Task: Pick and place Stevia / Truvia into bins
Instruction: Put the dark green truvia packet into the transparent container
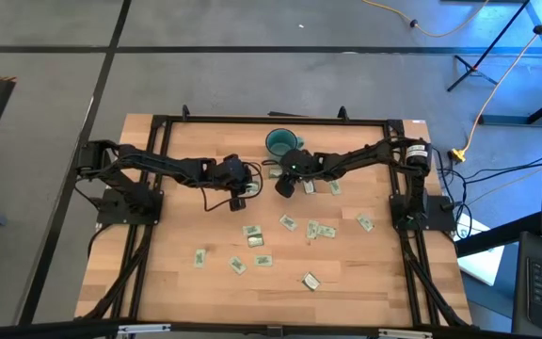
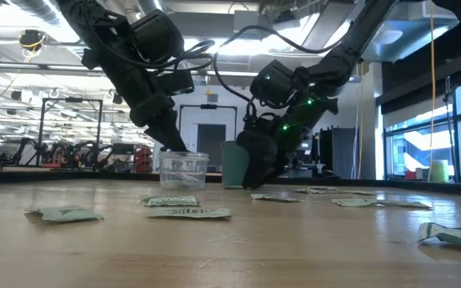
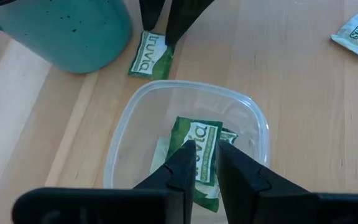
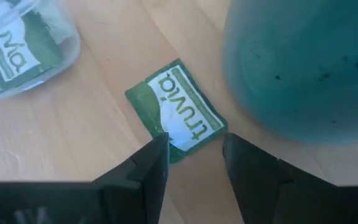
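My right gripper grips the Truvia packet by the corner beside its printed "t" next, to place it in the clear tub (image 4: 27,50).
The clear tub (image 3: 253,124) (image 2: 184,170) (image 1: 250,191) stands on the table near the teal mug (image 1: 281,141) and holds green-and-white Truvia packets (image 3: 197,146). My left gripper (image 3: 206,158) (image 1: 241,187) points down into the tub's mouth, its fingers narrowly open above those packets. My right gripper (image 4: 194,155) (image 1: 285,185) is open and low at the table beside the mug (image 4: 303,62). Its fingers straddle the near end of one packet (image 4: 176,109) (image 3: 151,56) lying flat on the wood. Several more packets (image 1: 290,223) lie scattered toward the near edge. My right gripper comes down from above with one finger (image 4: 154,162) over the packet's near corner (image 4: 160,134) and the other clear of it on bare wood. Whether a fingertip touches the packet, I cannot tell. The packet lies flat on the table.
The mug (image 3: 61,31) stands close behind the tub and the right gripper's packet. Both grippers work a short distance apart near the table's far middle. Loose packets (image 2: 189,212) (image 1: 365,222) dot the near and right parts of the table. Black frame rails (image 1: 252,120) border it.
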You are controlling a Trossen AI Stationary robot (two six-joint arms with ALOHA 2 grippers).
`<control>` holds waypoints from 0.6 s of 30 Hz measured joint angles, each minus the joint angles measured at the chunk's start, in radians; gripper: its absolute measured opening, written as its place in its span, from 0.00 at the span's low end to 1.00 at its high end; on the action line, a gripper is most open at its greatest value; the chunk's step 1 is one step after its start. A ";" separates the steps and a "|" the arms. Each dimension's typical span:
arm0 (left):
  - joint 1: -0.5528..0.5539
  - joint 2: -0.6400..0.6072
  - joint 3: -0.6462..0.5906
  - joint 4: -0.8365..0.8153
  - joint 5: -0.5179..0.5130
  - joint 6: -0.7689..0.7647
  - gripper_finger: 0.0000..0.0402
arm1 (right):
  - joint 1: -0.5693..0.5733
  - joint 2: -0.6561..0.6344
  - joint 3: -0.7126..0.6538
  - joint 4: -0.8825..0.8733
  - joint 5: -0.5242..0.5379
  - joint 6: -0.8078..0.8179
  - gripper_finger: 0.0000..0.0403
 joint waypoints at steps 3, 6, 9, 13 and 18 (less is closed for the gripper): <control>0.000 0.000 0.000 0.000 0.008 0.000 0.14 | -0.006 0.001 0.000 -0.009 -0.005 0.000 0.34; 0.000 0.000 0.000 0.000 0.016 0.000 0.14 | -0.007 0.001 -0.001 -0.015 -0.001 -0.003 0.27; 0.000 0.000 0.000 0.000 0.015 0.000 0.14 | -0.008 0.002 -0.001 -0.016 0.004 -0.026 0.19; 0.000 0.000 0.000 0.000 0.016 0.000 0.14 | -0.008 0.002 -0.002 -0.019 0.007 -0.052 0.08; 0.000 0.000 0.000 0.000 0.016 0.000 0.14 | -0.008 0.002 -0.002 -0.023 0.007 -0.063 0.02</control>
